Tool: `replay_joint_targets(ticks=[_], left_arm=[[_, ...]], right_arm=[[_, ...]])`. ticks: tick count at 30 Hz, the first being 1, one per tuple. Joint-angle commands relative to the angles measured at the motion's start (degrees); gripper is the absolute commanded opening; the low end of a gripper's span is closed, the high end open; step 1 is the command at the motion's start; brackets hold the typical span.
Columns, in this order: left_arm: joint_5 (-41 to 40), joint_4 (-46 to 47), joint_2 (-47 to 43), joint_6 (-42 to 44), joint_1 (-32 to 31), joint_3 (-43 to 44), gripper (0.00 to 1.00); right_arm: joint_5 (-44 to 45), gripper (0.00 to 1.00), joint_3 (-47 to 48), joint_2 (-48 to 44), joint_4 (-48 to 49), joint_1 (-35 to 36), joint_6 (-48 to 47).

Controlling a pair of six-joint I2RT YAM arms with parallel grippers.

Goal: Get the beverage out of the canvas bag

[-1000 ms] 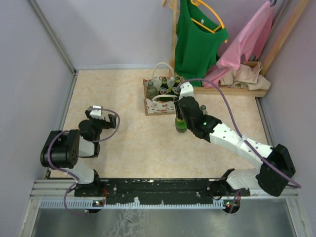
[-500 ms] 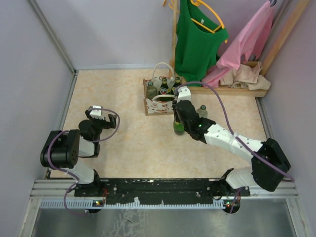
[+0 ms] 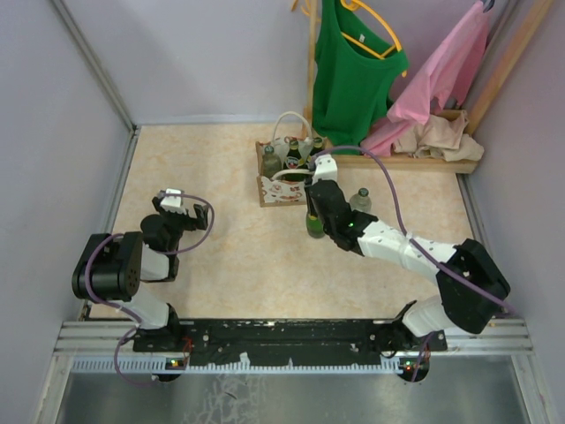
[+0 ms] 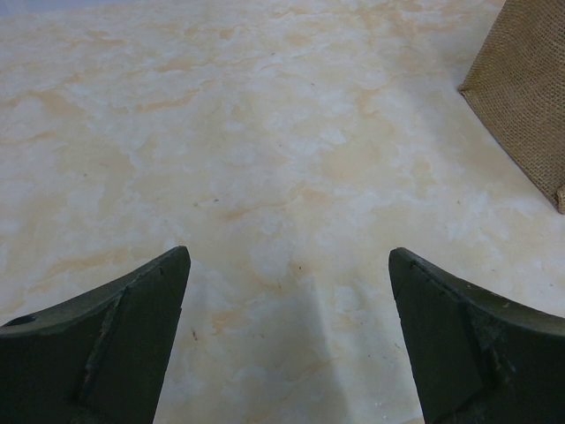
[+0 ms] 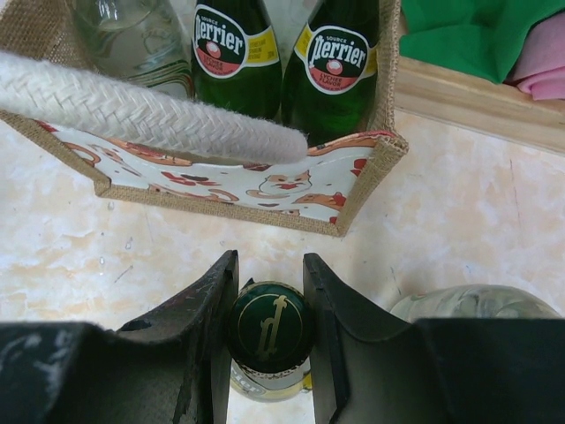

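Observation:
I should open my right gripper: the upright green beverage bottle, over flat, empty table, would stand outside the bag.
The canvas bag [image 3: 284, 173] stands at the middle back of the table, tan with white handles and a white-and-red front panel [image 5: 231, 184]. Inside it are two green Perrier bottles [image 5: 232, 49] and a clear bottle [image 5: 131, 37]. My right gripper [image 5: 270, 329] is shut on the neck of a green beverage bottle [image 3: 314, 222], whose dark green cap [image 5: 270, 323] sits between the fingers. That bottle is upright outside the bag, just in front of its right corner. My left gripper [image 4: 290, 340] stands open over bare table at the left [image 3: 172, 205], with nothing between its fingers.
A clear bottle [image 3: 359, 200] stands on the table right of the held one. A wooden rack base [image 3: 415, 161] with green and pink garments [image 3: 353, 75] lies behind and right of the bag. Walls close in on the left and back.
The right arm has carried the green bottle slightly left, closer to the bag's front corner. The left arm has not moved.

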Motion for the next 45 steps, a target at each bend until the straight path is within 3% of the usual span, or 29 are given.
replay_joint_targets(ticks=[1, 7, 16, 33, 40, 45], left_arm=[[-0.15, 0.44, 0.03, 0.44, -0.32, 0.85, 1.00], [-0.14, 0.45, 0.03, 0.41, -0.32, 0.84, 1.00], [-0.16, 0.44, 0.03, 0.45, -0.37, 0.83, 1.00], [-0.14, 0.42, 0.03, 0.43, -0.31, 0.83, 1.00], [-0.14, 0.44, 0.03, 0.44, -0.32, 0.83, 1.00], [-0.16, 0.44, 0.03, 0.47, -0.31, 0.84, 1.00]], right_arm=[[3.17, 0.00, -0.45, -1.72, 10.23, 0.23, -0.24], [3.55, 0.05, -2.13, -3.14, 9.75, 0.22, -0.10], [3.63, 0.53, -1.80, -5.07, 8.14, 0.22, -0.73], [3.17, 0.62, 4.33, -11.86, 9.85, 0.23, -8.44], [4.71, 0.62, 14.63, -6.63, 10.90, -0.55, -12.85], [2.21, 0.60, 22.95, -0.55, 7.29, -5.08, -10.26]])
